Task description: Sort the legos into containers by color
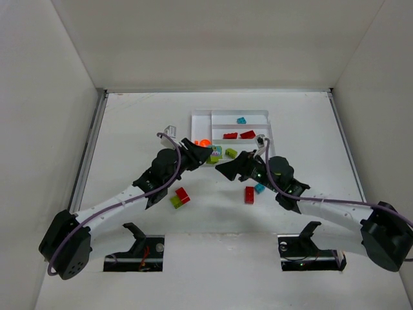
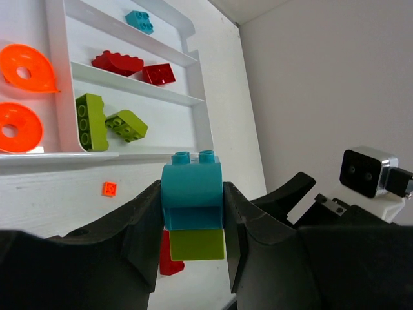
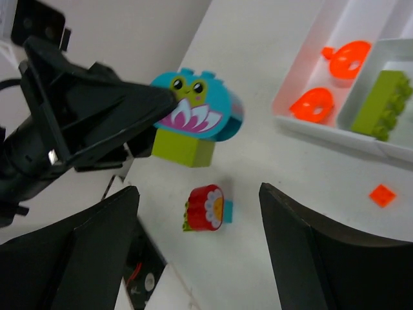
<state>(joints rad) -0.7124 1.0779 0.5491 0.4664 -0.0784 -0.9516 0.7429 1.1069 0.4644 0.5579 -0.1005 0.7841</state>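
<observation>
My right gripper should grab the lime brick by its sides next, so that the teal brick stays free to sort apart.
My left gripper (image 1: 204, 155) (image 2: 191, 216) is shut on a teal brick (image 2: 191, 181) with a lime brick (image 2: 197, 244) stuck under it, held above the table just in front of the white tray (image 1: 195, 118). In the right wrist view the teal brick (image 3: 197, 106) shows a smiling frog face above a pink water lily. My right gripper (image 1: 222, 169) (image 3: 199, 190) is open and empty, facing that stack. Below it lies a red flower piece (image 3: 205, 208). The tray holds orange pieces (image 2: 26, 66), lime bricks (image 2: 90, 121), red bricks (image 2: 117, 62) and a teal brick (image 2: 139, 21).
On the table lie a red and lime pair (image 1: 179, 197), a red brick (image 1: 249, 194), a teal brick (image 1: 259, 188) and a small orange tile (image 2: 110, 188). White walls enclose the table on three sides.
</observation>
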